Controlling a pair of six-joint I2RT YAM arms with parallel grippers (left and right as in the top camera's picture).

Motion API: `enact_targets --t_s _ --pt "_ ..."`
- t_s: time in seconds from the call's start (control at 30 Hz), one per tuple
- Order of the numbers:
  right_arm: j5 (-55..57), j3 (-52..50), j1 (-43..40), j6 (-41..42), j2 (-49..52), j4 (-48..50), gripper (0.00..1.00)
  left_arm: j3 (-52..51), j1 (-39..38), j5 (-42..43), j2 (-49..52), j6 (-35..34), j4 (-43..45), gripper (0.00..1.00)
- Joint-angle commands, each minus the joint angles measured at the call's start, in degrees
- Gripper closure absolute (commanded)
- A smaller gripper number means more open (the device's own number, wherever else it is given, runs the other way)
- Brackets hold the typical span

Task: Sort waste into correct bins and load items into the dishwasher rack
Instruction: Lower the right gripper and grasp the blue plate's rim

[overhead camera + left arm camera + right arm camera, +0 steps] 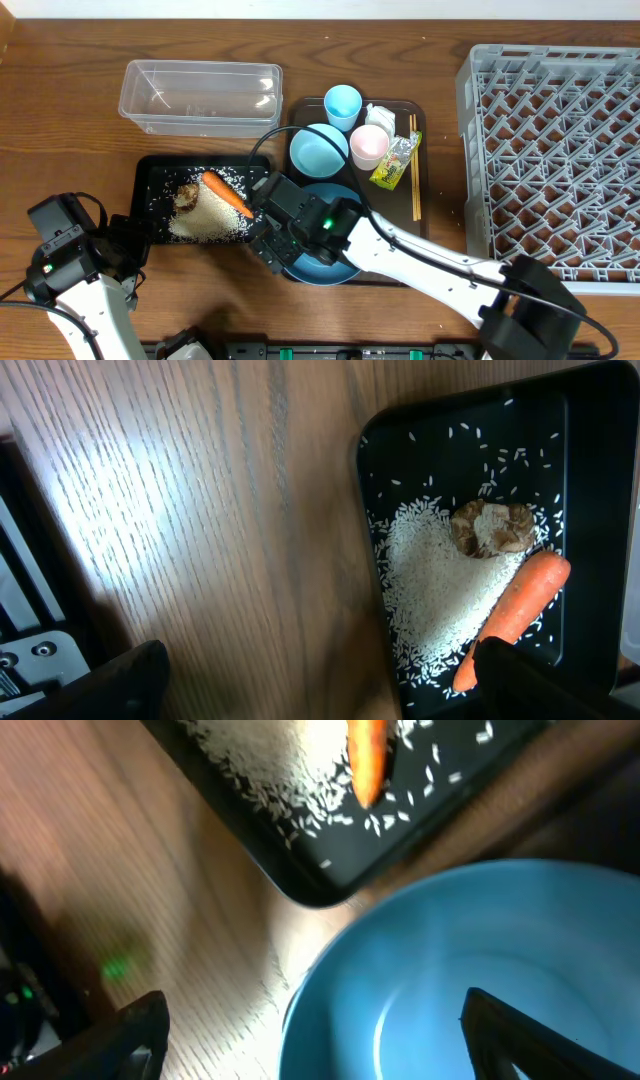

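Observation:
The large blue plate (340, 262) needs to go into the rack, so my right gripper should next pinch the plate's rim nearest the black tray. The plate's opposite edge will stay free.
The large blue plate (340, 262) lies at the near end of the brown serving tray. My right gripper (272, 238) is low over the plate's left rim, open; in the right wrist view the gripper (320, 1040) has one finger over the wood and one over the plate (450, 950). The black tray (152, 190) holds white rice (208, 220), a brown lump (186, 196) and an orange carrot (228, 194). My left gripper (330, 690) is open over bare table left of that tray (450, 420), by its near-left corner. The rack (555, 160) stands at right.
A clear tub (200, 97) sits behind the black tray. The brown serving tray (405, 215) carries a light-blue bowl (319, 150), a light-blue cup (343, 104), a pinkish cup (369, 145), a wrapper (396, 160), chopsticks (415, 165) and crumpled paper (380, 115).

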Motion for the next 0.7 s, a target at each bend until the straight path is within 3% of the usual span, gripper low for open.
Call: enact_targets --t_s 0.0,0.27,0.67 --pt "0.48 1.01 0.31 3.69 1.99 -1.38 0.09 -0.09 0.28 -0.07 -0.02 0.48 -0.11 0.02" --pt "-3.1 1.01 1.11 8.74 8.7 -4.2 0.08 -0.09 0.28 -0.07 -0.02 0.48 -0.11 0.02" --pt "-4.11 1.4 1.09 8.7 9.7 -4.17 0.48 -0.09 0.28 -0.07 -0.02 0.48 -0.11 0.02"
